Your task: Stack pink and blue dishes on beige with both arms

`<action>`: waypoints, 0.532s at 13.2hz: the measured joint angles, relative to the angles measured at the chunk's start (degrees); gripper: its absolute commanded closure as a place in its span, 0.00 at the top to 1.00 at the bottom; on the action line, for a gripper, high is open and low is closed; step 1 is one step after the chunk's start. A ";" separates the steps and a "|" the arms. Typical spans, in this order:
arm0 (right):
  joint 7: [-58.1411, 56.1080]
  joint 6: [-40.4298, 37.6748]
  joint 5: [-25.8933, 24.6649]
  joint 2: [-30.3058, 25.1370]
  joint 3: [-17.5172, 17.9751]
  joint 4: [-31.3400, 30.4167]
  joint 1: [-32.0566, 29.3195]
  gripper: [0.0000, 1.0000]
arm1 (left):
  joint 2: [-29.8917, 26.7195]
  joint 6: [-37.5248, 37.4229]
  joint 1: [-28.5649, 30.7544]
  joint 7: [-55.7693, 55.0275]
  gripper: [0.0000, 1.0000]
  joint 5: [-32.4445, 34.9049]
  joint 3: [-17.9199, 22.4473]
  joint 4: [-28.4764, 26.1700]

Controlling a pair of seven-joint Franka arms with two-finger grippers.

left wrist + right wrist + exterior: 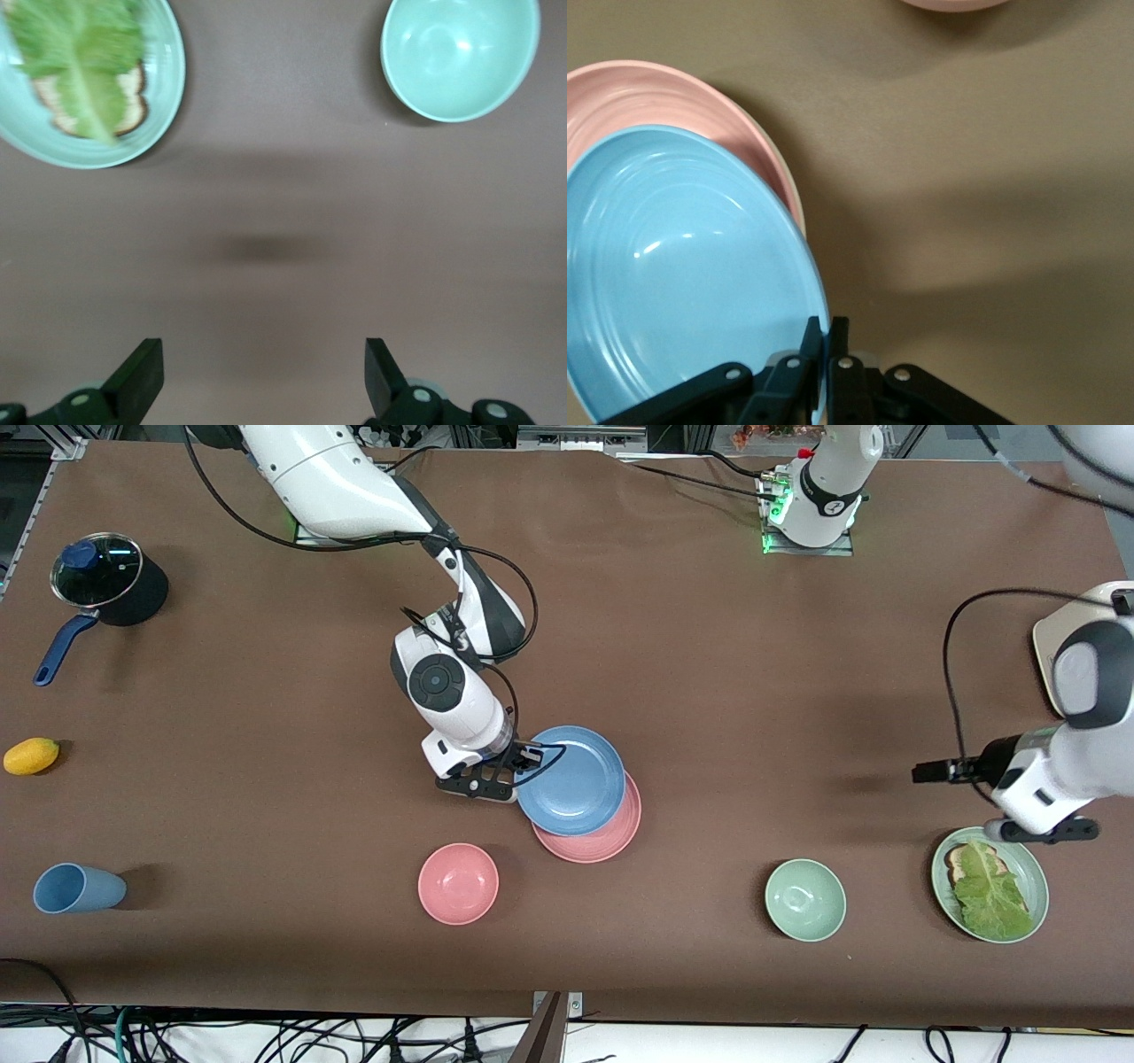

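The pink plate's rim (590,850) sticks out past the blue plate's lower edge (571,833), so my right gripper needs to move the blue plate about 4 cm across, centering it over the pink plate, before letting go of it.
The sky-blue plate (571,779) is tilted, and my right gripper (524,758) is shut on the part of its rim toward the right arm's end of the table. In the right wrist view the fingers (813,341) pinch the blue plate (682,283) edge. The blue plate hangs over the pink plate (605,835), covering most of it; whether they touch I cannot tell. A thin pale line is the pink plate's own edge. My left gripper (1045,831) waits open above the table by the lettuce plate, holding nothing (264,372).
A pink bowl (458,883) sits nearer the front camera than the stack. A green bowl (804,899) and a green plate with lettuce (937,877) lie toward the left arm's end. A blue cup (75,888), a lemon (31,755) and a lidded pot (106,584) stand toward the right arm's end.
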 measured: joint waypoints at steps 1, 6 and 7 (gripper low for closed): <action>0.17 0.00 0.00 0.06 -0.01 0.81 0.10 0.00 | -4.32 -0.70 -1.38 0.21 1.00 0.01 1.31 -2.38; 0.62 0.19 0.00 3.73 -0.15 5.96 0.11 0.00 | -20.62 -5.92 -7.73 0.41 1.00 0.01 6.17 -11.53; 0.63 0.55 0.00 4.60 -0.16 6.45 0.14 0.00 | -22.00 -6.87 -8.12 0.69 1.00 0.01 6.64 -11.60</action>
